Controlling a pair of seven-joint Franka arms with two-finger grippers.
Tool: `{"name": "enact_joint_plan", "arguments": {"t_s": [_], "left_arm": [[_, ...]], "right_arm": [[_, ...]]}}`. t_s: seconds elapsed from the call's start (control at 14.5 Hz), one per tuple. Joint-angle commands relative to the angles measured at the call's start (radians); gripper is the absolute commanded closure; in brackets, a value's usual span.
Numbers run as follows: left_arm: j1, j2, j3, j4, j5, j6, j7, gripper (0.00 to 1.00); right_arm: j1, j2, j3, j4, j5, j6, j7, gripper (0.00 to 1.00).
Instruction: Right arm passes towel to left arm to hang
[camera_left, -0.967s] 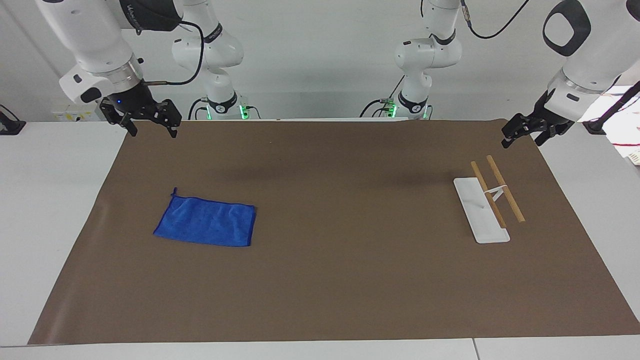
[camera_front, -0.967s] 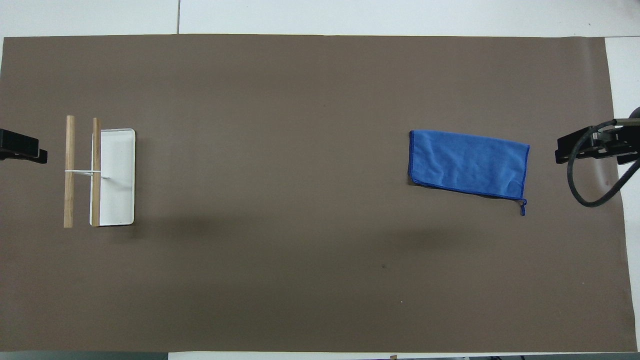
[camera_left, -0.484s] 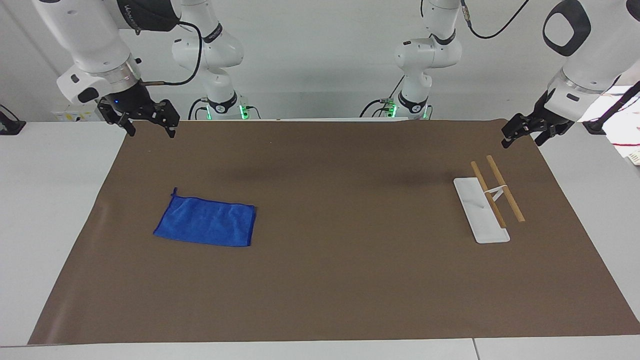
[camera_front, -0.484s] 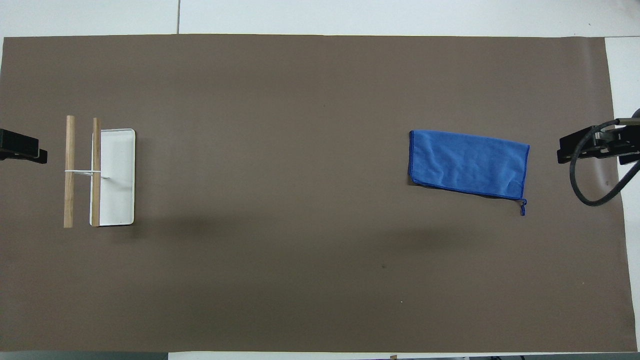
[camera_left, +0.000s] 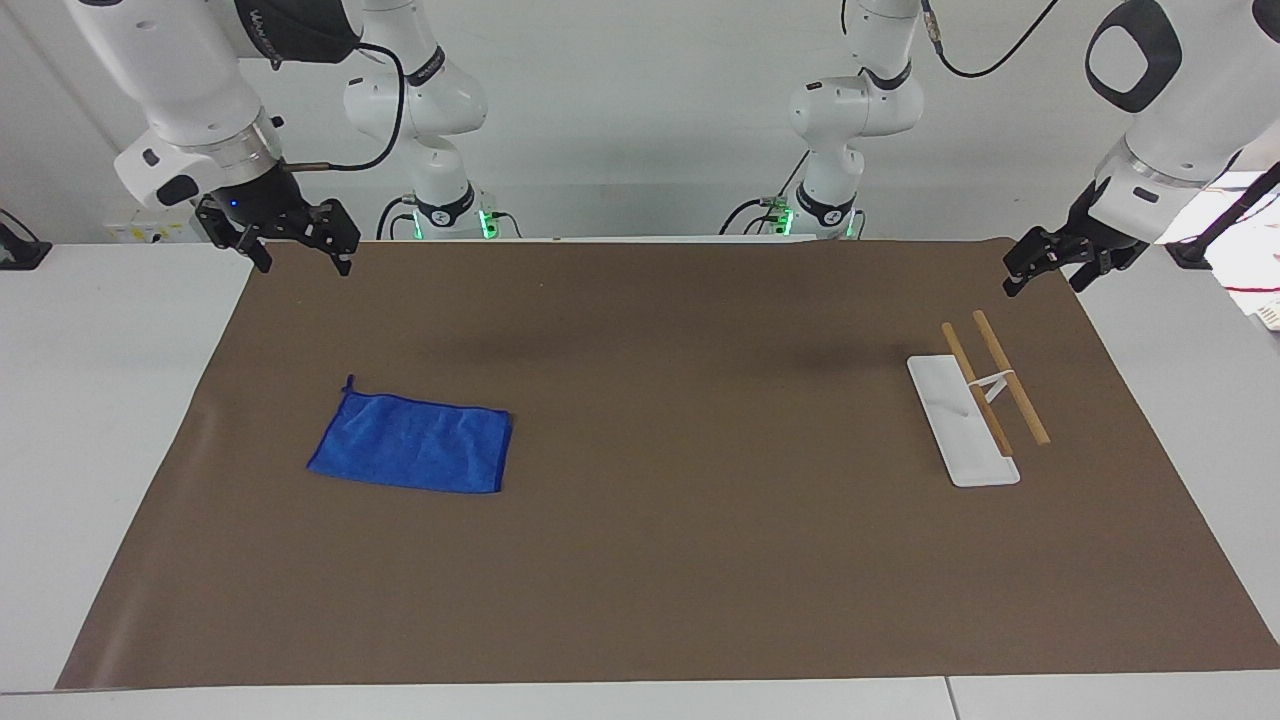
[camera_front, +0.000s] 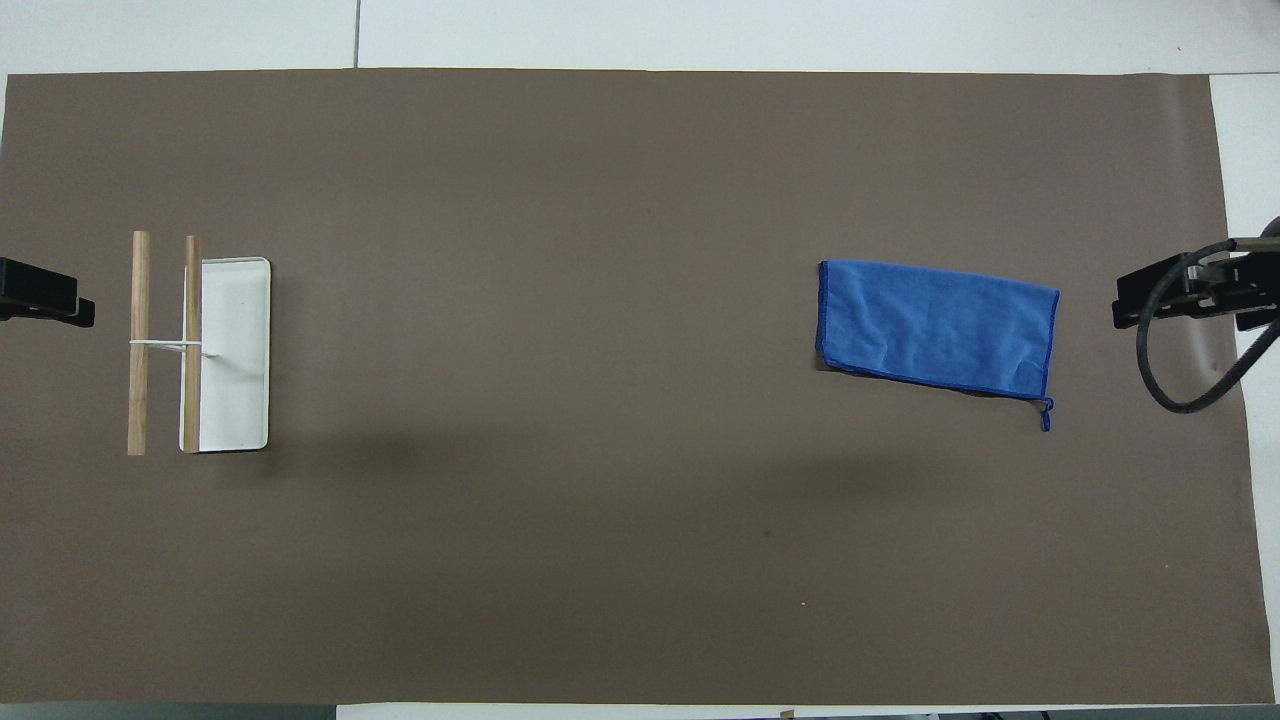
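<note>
I will next grab the blue towel (camera_front: 930, 324) with my right gripper to pass the towel over for hanging. My right gripper will take it by its middle.
The blue towel (camera_left: 412, 443) lies flat on the brown mat toward the right arm's end of the table; it also shows in the overhead view (camera_front: 935, 328). My right gripper (camera_left: 300, 262), with its blue light on, hangs open and empty over the mat's corner by the robots, apart from the towel. In the overhead view the right gripper (camera_front: 1180, 295) is at the mat's edge beside the towel. My left gripper (camera_left: 1040, 278) hangs open and empty over the mat's edge at the left arm's end; in the overhead view the left gripper (camera_front: 45, 300) is at the frame's edge.
A small rack with a white base (camera_left: 958, 430) and two wooden bars (camera_left: 1010, 378) stands on the mat toward the left arm's end; the base (camera_front: 235, 355) and bars (camera_front: 140, 340) also show from overhead. The brown mat (camera_left: 700, 560) covers most of the table.
My right gripper has moved very slightly outward, away from the towel. The towel, the rack and the left gripper have not moved.
</note>
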Motion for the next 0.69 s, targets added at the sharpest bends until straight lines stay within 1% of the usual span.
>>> {"name": "enact_joint_plan", "arguments": {"t_s": [0.0, 0.07, 0.14, 0.21, 0.28, 0.35, 0.41, 0.62], "left_arm": [[-0.003, -0.022, 0.0, -0.023, -0.002, 0.016, 0.002, 0.0], [-0.001, -0.022, 0.0, -0.023, -0.002, 0.017, 0.002, 0.0], [-0.003, -0.022, 0.0, -0.023, -0.002, 0.016, 0.002, 0.0], [-0.003, -0.022, 0.0, -0.023, -0.002, 0.016, 0.002, 0.0], [-0.001, -0.022, 0.0, -0.023, -0.002, 0.016, 0.002, 0.0], [-0.003, -0.022, 0.0, -0.023, -0.002, 0.016, 0.002, 0.0], [-0.003, -0.022, 0.0, -0.023, -0.002, 0.017, 0.002, 0.0], [-0.003, -0.022, 0.0, -0.023, -0.002, 0.017, 0.002, 0.0]], "right_arm": [[-0.005, -0.058, 0.005, -0.106, -0.004, 0.091, 0.01, 0.0], [-0.011, -0.055, 0.004, -0.104, -0.004, 0.109, 0.002, 0.0], [-0.013, -0.063, 0.004, -0.126, -0.004, 0.118, -0.005, 0.0], [-0.011, -0.072, 0.004, -0.179, -0.004, 0.155, -0.005, 0.0], [-0.006, -0.095, 0.004, -0.231, -0.004, 0.222, -0.007, 0.0], [-0.002, -0.099, 0.004, -0.267, -0.006, 0.258, -0.007, 0.0], [0.001, -0.093, 0.004, -0.296, -0.004, 0.29, -0.004, 0.0], [0.003, -0.066, 0.005, -0.428, -0.004, 0.472, 0.007, 0.0]]}}
